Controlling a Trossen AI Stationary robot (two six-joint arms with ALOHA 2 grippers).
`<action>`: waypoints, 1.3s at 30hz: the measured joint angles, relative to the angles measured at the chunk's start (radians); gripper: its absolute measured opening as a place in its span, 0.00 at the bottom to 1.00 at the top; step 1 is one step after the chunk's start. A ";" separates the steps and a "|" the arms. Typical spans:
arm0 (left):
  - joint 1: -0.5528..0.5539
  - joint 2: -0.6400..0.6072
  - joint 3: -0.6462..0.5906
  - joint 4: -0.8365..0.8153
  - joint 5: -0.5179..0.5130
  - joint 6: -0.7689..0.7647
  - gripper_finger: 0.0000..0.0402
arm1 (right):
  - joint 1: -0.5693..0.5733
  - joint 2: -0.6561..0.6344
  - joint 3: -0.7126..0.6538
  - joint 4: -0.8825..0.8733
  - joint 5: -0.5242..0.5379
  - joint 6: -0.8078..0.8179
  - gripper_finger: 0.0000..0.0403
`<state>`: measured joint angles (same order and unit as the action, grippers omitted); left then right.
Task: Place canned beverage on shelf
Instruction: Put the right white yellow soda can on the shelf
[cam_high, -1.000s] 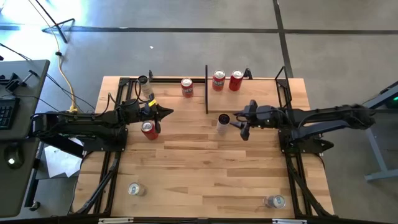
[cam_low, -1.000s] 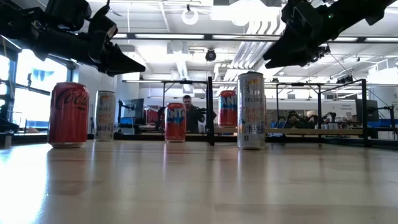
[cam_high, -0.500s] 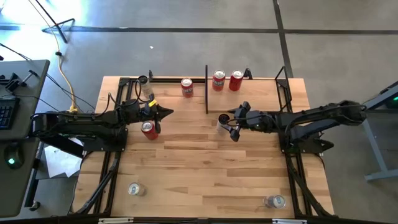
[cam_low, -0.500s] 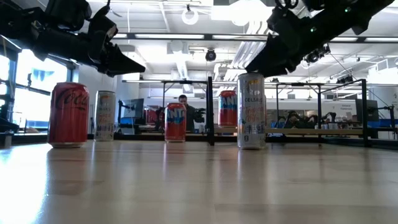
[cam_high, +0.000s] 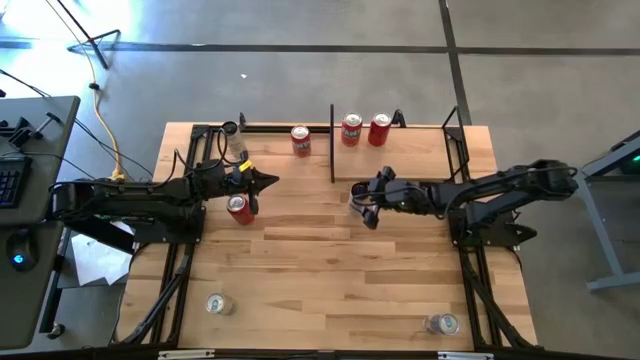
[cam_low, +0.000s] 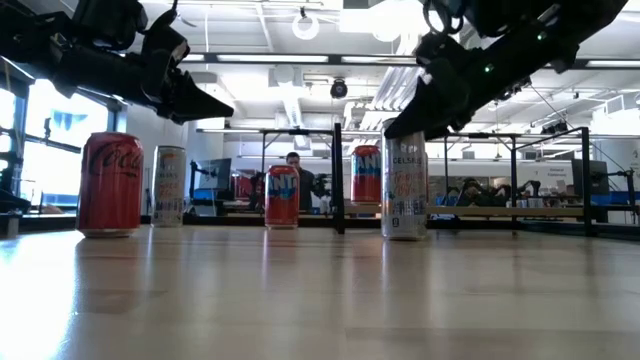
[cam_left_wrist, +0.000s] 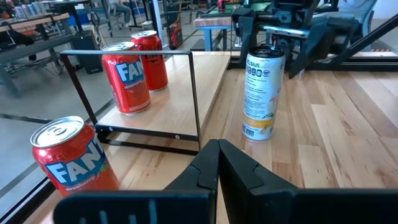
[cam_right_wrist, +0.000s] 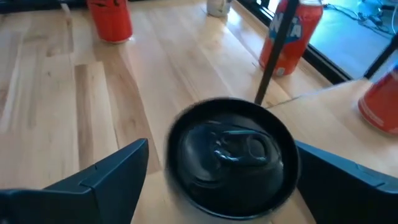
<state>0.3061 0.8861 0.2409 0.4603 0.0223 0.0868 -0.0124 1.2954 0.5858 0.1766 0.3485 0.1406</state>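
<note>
My right gripper will close on the can's dark top, because its fingers are on both sides of it.
A tall white slim can stands upright on its base on the plank tabletop, just in front of the pale shelf board; it also shows in the low view and the left wrist view. My right gripper is open. Its two fingers stand on either side of the can's dark top without touching it. My left gripper is shut and empty, hovering above a red cola can. Two red cans stand on the shelf.
A red can and a slim pale can stand at the far left. A black upright post edges the shelf beside the tall can. Two silver cans stand near the front edge. A person shows in the room behind.
My right gripper has moved toward the table's left edge and down, from beside the tall white can to astride its top, fingers still open. The can has stayed put.
</note>
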 joint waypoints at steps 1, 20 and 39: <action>0.000 0.000 0.000 0.000 0.000 0.000 0.00 | -0.005 0.006 0.000 0.003 -0.001 0.011 0.87; 0.000 0.000 0.000 -0.013 0.000 0.000 0.00 | -0.093 -0.191 0.235 -0.436 -0.052 -0.250 0.59; -0.002 0.000 0.000 0.006 0.000 0.003 0.00 | -0.907 -0.320 0.163 -0.457 -0.605 -0.589 0.59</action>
<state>0.3046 0.8860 0.2409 0.4660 0.0223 0.0895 -0.9194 0.9756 0.7483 -0.2807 -0.2562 -0.4483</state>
